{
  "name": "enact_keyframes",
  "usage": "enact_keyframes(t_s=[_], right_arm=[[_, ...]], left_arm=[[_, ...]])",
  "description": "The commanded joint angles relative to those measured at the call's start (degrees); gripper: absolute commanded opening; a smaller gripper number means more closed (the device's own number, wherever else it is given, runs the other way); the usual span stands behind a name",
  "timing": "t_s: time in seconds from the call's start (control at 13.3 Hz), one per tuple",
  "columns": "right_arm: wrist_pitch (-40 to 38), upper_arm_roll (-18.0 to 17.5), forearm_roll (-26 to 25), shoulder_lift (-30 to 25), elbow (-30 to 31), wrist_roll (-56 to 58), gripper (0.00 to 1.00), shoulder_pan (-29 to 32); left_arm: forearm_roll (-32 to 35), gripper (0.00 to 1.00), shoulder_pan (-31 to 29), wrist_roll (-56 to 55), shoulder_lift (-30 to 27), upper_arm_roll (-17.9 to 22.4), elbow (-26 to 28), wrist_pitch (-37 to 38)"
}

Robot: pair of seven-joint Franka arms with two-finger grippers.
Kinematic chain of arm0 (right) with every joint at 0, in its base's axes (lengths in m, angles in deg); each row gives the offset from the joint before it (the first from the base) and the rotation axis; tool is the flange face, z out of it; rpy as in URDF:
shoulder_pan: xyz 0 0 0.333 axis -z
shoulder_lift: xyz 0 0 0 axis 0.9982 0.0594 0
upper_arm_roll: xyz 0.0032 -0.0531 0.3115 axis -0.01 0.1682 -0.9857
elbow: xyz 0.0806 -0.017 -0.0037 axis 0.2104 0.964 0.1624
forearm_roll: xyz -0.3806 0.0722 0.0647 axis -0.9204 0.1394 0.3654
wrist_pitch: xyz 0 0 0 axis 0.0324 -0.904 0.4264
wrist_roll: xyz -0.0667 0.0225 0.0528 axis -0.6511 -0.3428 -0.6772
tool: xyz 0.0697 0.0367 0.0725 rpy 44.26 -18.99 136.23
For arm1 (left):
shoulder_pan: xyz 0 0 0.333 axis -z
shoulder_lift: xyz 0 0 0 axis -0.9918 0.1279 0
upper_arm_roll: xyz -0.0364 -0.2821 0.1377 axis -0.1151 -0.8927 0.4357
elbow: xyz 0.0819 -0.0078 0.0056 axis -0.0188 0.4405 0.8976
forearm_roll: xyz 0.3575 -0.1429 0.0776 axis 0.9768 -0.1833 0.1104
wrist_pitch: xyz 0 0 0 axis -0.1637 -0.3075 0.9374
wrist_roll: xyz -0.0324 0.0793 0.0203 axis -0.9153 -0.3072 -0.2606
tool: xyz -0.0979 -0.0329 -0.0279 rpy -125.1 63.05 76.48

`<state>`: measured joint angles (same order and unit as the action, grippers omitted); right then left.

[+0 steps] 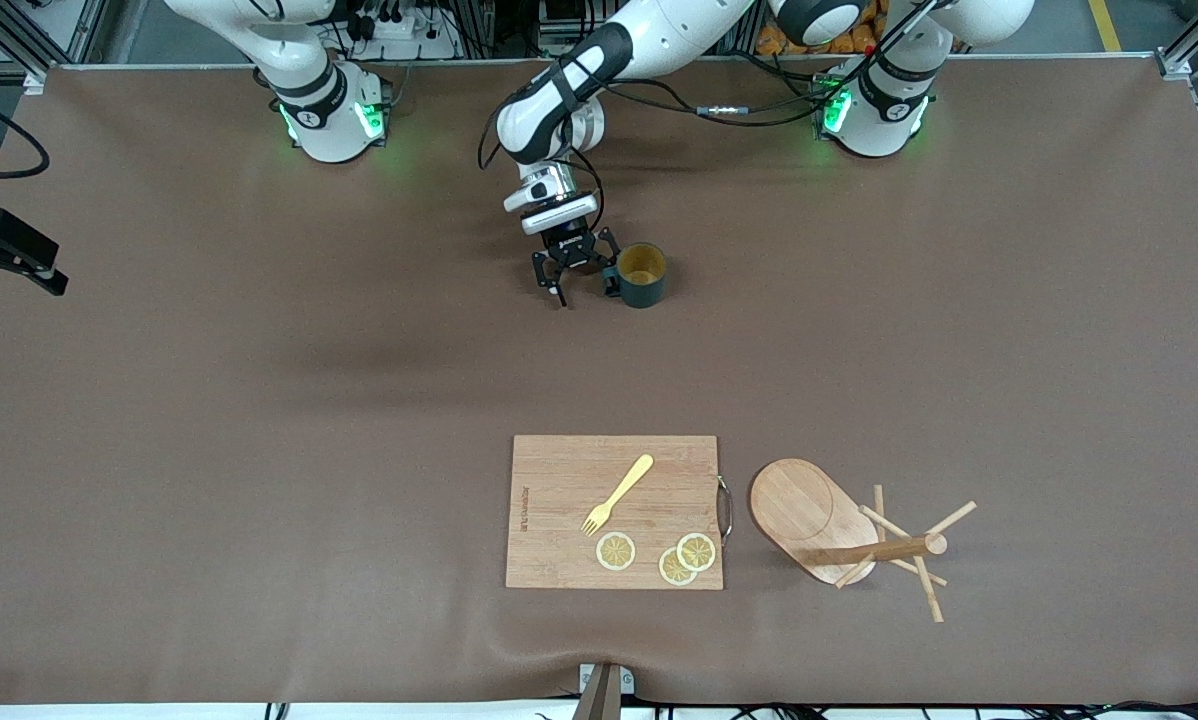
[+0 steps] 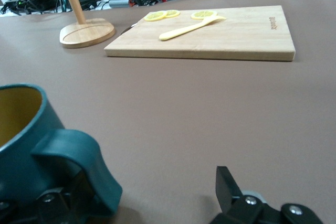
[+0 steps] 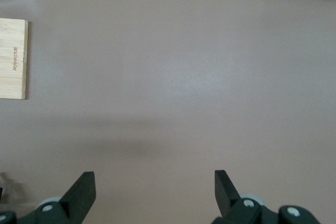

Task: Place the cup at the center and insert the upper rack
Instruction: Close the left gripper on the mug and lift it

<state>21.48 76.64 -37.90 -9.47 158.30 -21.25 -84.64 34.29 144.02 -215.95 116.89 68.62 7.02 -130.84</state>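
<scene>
The left gripper takes hold of the dark teal cup by its handle (image 1: 610, 277) (image 2: 84, 163) next, to hang the cup on the upper rack.
The dark teal cup (image 1: 643, 275) stands upright on the brown table, nearer the robots' bases than the cutting board, handle turned toward my left gripper (image 1: 584, 280). In the left wrist view the cup (image 2: 26, 145) fills one corner and its handle lies between the open jaws of the left gripper (image 2: 152, 190), against one finger that it partly hides. The rack (image 1: 794, 505), a light wooden mug tree, stands on its oval base (image 2: 86, 31) beside the board, toward the left arm's end. My right gripper (image 3: 155, 187) hangs open over bare table with nothing between its fingers; the front view shows it at the left edge.
A rectangular wooden cutting board (image 1: 614, 510) lies near the front edge with a yellow fork (image 1: 619, 493) and three lemon slices (image 1: 616, 551) on it. Its edge (image 3: 13, 59) shows in the right wrist view. My right gripper (image 1: 9, 250) juts in at the right arm's end.
</scene>
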Motion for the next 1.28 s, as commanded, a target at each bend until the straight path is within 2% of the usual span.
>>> enact_keyframes(t_s=[0.0,0.08,0.23,0.3,0.9,1.06,1.21], right_arm=[[-0.9,0.1,-0.7,0.7,-1.5,0.1,1.0,-0.3],[-0.8,0.1,-0.7,0.7,-1.5,0.1,1.0,-0.3],[-0.9,0.1,-0.8,0.7,-1.5,0.1,1.0,-0.2],[-0.9,0.1,-0.8,0.7,-1.4,0.2,1.0,-0.2],[-0.8,0.1,-0.8,0.7,-1.5,0.3,1.0,-0.2],[-0.8,0.1,-0.8,0.7,-1.5,0.2,1.0,-0.2],[-0.8,0.1,-0.8,0.7,-1.5,0.2,1.0,-0.2]], left_arm=[[1.8,1.0,0.5,-0.3,0.7,1.0,-1.5,1.0],[1.7,0.74,0.5,-0.4,0.7,1.3,-1.6,1.0],[1.5,0.15,0.5,-0.8,0.7,1.3,-1.8,1.0],[1.5,0.0,0.5,-1.2,0.7,1.3,-1.8,1.0],[-0.2,0.0,-0.4,-1.0,-1.7,1.3,-4.0,1.0],[-4.1,0.0,-2.7,4.5,-3.4,0.6,-6.0,0.7],[-10.7,0.0,-5.3,12.3,-4.6,0.5,-11.7,0.4]])
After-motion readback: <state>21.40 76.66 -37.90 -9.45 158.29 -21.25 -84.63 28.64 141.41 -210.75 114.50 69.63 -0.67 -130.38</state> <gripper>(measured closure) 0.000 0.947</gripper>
